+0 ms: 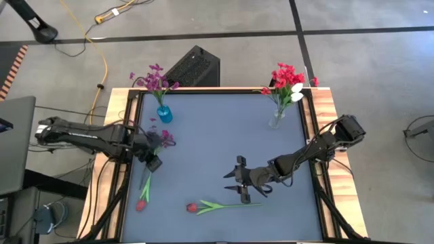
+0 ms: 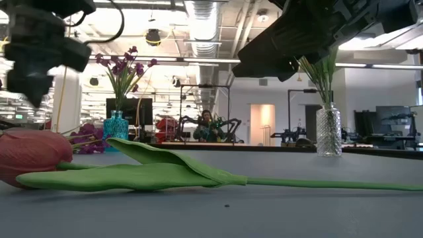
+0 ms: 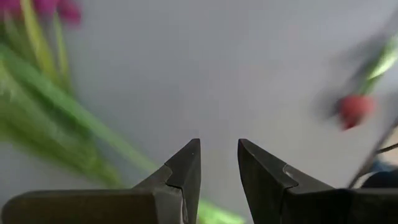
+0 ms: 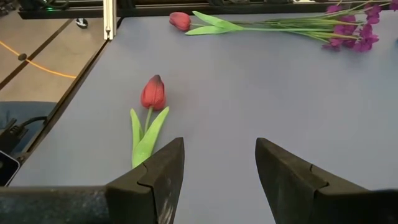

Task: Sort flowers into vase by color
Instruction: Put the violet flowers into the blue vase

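I next need to grip the purple spray by its gathered stem ends with my left gripper, to put it into the blue vase (image 1: 165,114).
A magenta-purple spray (image 1: 163,138) lies on the blue table mat beside my left gripper (image 1: 154,164). That gripper is open with a narrow gap and holds nothing; in its wrist view (image 3: 219,165) blurred green stems (image 3: 56,124) run close past the fingers. One red tulip (image 1: 142,204) lies at the near left, its stem pointing toward my left gripper. A second red tulip (image 1: 192,207) lies near the front edge, its stem pointing right. My right gripper (image 1: 235,183) is open and empty just beyond that stem, and faces the tulip (image 4: 153,93) in its wrist view.
A blue vase (image 1: 164,114) with purple flowers stands at the far left. A clear glass vase (image 1: 277,119) with red and white flowers stands at the far right. A black box (image 1: 193,68) sits behind the table. The mat's middle (image 1: 217,142) is bare.
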`<state>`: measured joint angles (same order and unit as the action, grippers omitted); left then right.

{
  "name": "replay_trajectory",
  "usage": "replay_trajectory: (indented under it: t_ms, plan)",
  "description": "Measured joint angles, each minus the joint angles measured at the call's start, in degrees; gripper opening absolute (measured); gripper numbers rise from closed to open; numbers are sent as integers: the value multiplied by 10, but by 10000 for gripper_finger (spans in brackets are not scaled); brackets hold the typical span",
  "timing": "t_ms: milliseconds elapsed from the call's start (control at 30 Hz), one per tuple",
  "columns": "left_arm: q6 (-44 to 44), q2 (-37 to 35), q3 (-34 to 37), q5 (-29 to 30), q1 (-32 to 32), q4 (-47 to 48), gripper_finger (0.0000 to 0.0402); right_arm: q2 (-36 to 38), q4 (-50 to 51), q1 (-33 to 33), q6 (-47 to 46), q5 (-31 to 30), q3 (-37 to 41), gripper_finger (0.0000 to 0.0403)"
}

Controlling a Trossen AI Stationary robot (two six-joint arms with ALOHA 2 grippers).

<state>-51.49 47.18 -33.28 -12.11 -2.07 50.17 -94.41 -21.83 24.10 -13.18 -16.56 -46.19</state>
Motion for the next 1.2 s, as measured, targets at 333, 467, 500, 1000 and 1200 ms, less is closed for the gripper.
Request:
replay_trajectory:
  t_ms: [333,467,500,1000,1200]
  plan:
    - [-64,108,0,16,-59,81,93,0,3,-2,1,0,0,223]
    - [-66,145,0,24,-59,93,93,0,4,-2,1,0,0,223]
    - [-66,153,0,24,-59,93,93,0,5,-2,1,0,0,223]
    - [-39,283,0,45,-59,100,93,-12,1,-4,7,0,0,223]
    - [-37,296,0,51,-59,104,93,-27,-2,-10,11,0,0,223]
